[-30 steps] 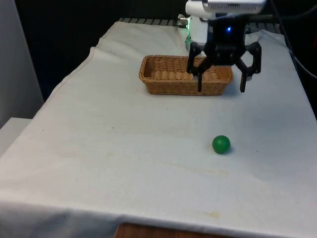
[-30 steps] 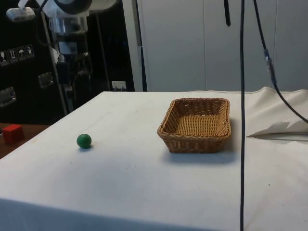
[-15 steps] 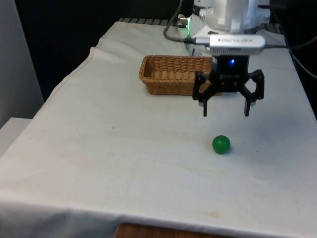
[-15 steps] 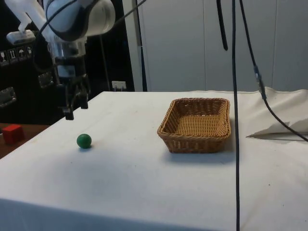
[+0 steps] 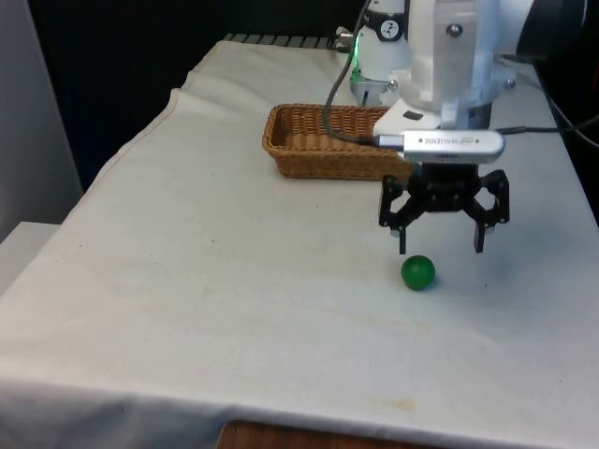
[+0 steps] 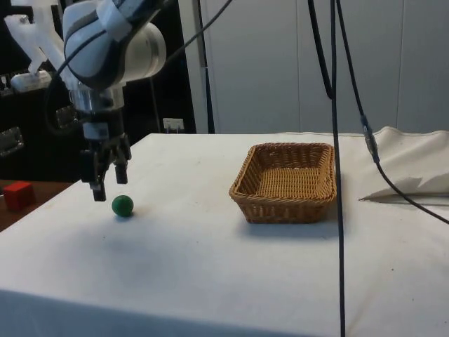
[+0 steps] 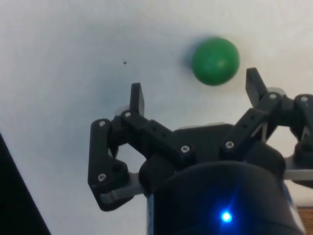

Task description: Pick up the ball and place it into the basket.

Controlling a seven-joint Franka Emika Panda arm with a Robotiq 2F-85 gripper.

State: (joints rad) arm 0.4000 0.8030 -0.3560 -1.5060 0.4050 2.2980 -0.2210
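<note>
My gripper grabs the green ball around its round middle (image 5: 418, 273) next, to get the ball into the basket (image 5: 281, 142).
A small green ball (image 5: 418, 272) lies on the white cloth toward the front view's right, well in front of the woven basket (image 5: 281, 142). My gripper (image 5: 441, 247) hangs open just above the cloth, slightly behind the ball and a little to its right in the front view. From the side, the ball (image 6: 123, 205) sits close beside the gripper (image 6: 106, 188), and the basket (image 6: 287, 181) stands far off with nothing showing inside. In the wrist view the ball (image 7: 215, 60) lies just beyond the gripper (image 7: 195, 90), nearer one fingertip (image 7: 254, 83), untouched.
A red cube (image 6: 17, 194) sits on a lower surface beyond the table edge in the side view. Black cables (image 6: 335, 140) hang down in front of the basket in that view. Bunched cloth (image 6: 414, 165) lies past the basket.
My gripper has come down and forward from in front of the basket to just above the cloth beside the ball, staying open. Ball and basket have not moved.
</note>
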